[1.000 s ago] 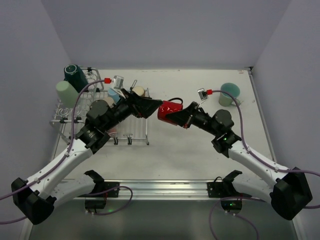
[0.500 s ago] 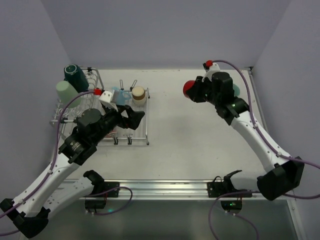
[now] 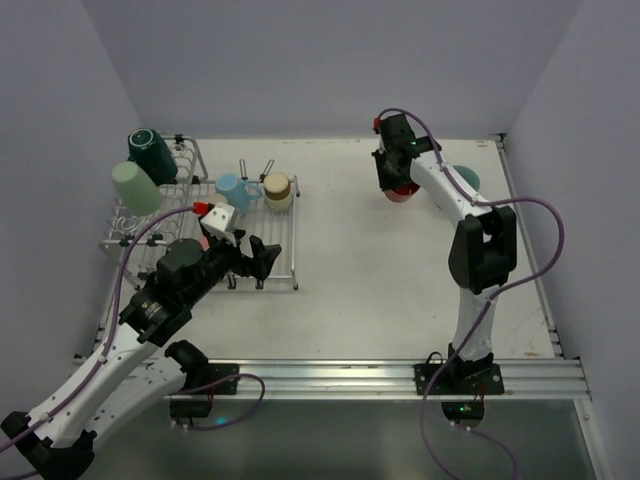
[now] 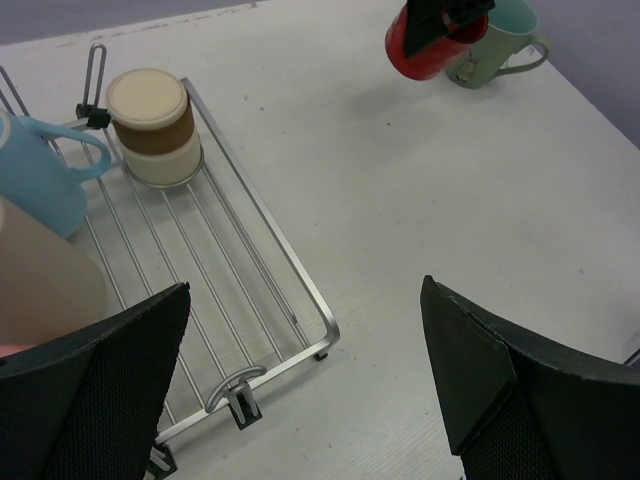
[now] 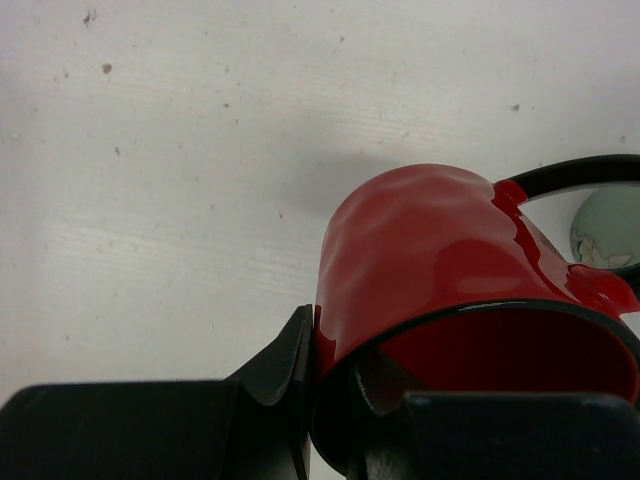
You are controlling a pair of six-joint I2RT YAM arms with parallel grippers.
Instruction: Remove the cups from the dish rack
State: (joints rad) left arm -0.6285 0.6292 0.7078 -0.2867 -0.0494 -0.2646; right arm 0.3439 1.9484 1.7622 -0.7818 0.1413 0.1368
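The base of the red cup (image 5: pixel 430 250) hangs above its shadow, so my right gripper must hold the cup and should first lower it about 6 cm and move it about 4 cm to the right, until it stands on the tabletop. Only then should it let go.
My right gripper (image 3: pixel 396 178) is shut on the rim of a red cup (image 3: pixel 404 193), one finger inside and one outside (image 5: pixel 290 365), low over the table at the far right. The red cup (image 5: pixel 430 250) fills the lower right of the right wrist view. A pale green mug (image 3: pixel 466 178) stands just beyond it. My left gripper (image 3: pixel 263 256) is open and empty over the near right corner of the dish rack (image 3: pixel 292 262). On the rack stand a light blue mug (image 4: pixel 38 182), a beige cup (image 4: pixel 150 125), a pale tumbler (image 4: pixel 40 285), a teal cup (image 3: pixel 150 152) and a pale green cup (image 3: pixel 134 187).
The rack's taller slotted section (image 3: pixel 185 165) stands at the far left beside the left wall. The left wrist view shows the red cup (image 4: pixel 428 45) and the green mug (image 4: pixel 497 42) far across bare white table (image 4: pixel 400 200).
My right arm has swung the red cup from mid-table to the far right and lowered it beside the green mug. My left arm has pulled back toward the rack's near edge, open.
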